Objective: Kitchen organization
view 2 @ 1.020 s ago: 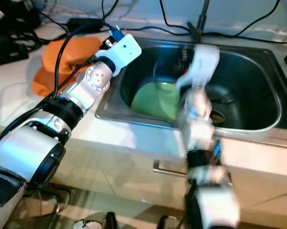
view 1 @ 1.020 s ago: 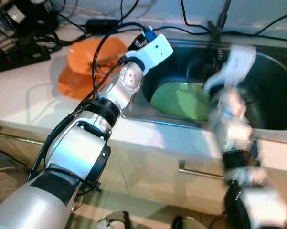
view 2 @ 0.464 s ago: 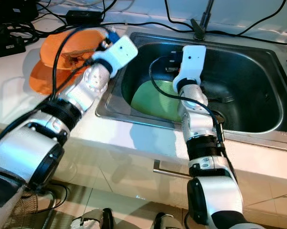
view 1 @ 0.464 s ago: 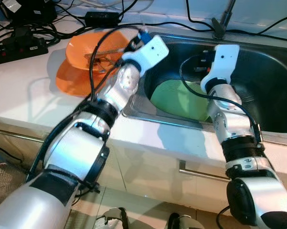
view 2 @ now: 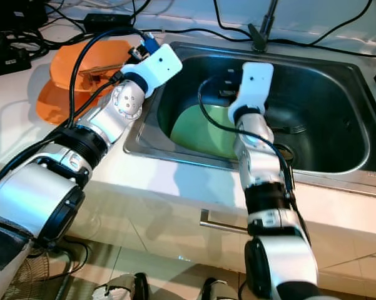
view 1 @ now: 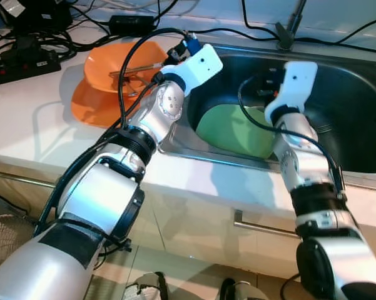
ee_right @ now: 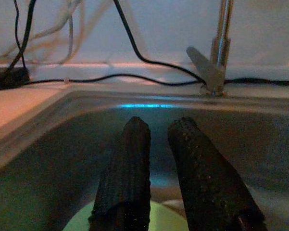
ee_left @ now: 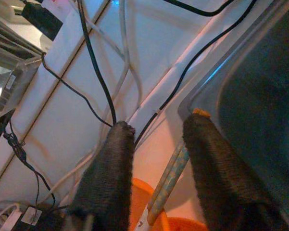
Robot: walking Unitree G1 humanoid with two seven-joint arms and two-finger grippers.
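Observation:
My left gripper will next pick up the chopsticks by the end jutting past the bowl's rim (ee_left: 182, 152), because the bowl is under most of their length.
A green plate (view 1: 234, 131) lies tilted in the steel sink (view 1: 356, 106). My right gripper (ee_right: 158, 125) hangs just above it, inside the basin, open by a narrow gap with nothing between the fingers. On the counter left of the sink an orange bowl (view 1: 122, 59) sits on an orange plate (view 1: 87, 106), with pale chopsticks (ee_left: 166, 185) laid across the bowl. My left gripper (ee_left: 158, 122) is over the bowl's sink-side rim, open, its fingers either side of the chopsticks without touching them.
A tap (ee_right: 221, 43) stands at the sink's back edge. Black and white cables (view 1: 144, 28) and a power strip (view 1: 25, 62) crowd the counter's back left. A utensil (view 2: 294, 129) and the drain (view 2: 284, 152) are in the basin. Cabinet handle (view 1: 263, 225) below.
The right arm was blurred a second ago and has steadied over the green plate, drifting slightly right since. The left arm has hardly moved.

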